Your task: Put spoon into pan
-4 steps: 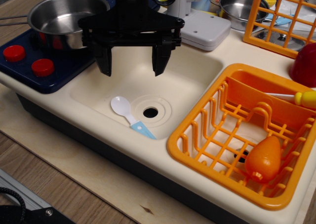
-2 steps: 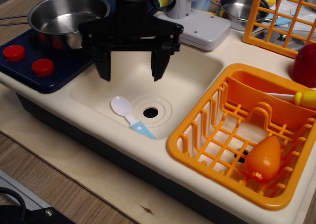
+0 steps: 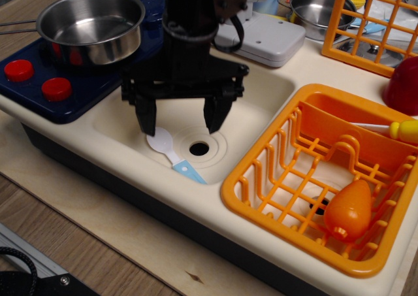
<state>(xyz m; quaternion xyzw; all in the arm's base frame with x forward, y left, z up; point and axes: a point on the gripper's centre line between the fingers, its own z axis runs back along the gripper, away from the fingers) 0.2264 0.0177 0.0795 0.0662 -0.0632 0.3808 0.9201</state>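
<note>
Next, my gripper grabs the spoon by its white neck (image 3: 172, 156) above the light-blue handle, to put it into the pan (image 3: 91, 25).
The spoon (image 3: 171, 153), with a white bowl and a light-blue handle, lies on the floor of the cream sink (image 3: 261, 106), just left of the drain hole (image 3: 199, 148). My black gripper (image 3: 181, 121) is open and low in the sink, just above the spoon. Its left finger (image 3: 145, 118) stands right at the spoon's bowl and its right finger (image 3: 214, 115) is above the drain. The jaws are wide apart and hold nothing. The shiny steel pan (image 3: 91, 25) stands empty on the dark blue stove at the top left.
Two red knobs (image 3: 38, 79) sit on the stove front. An orange dish rack (image 3: 326, 178) at the right holds an orange toy and a yellow-handled tool (image 3: 398, 130). A smaller steel pot (image 3: 318, 8), a white faucet base (image 3: 271, 38) and an orange grid stand behind.
My gripper has come down into the sink and slightly right, from above the basin to just over the spoon. It stays open. The spoon has not moved.
</note>
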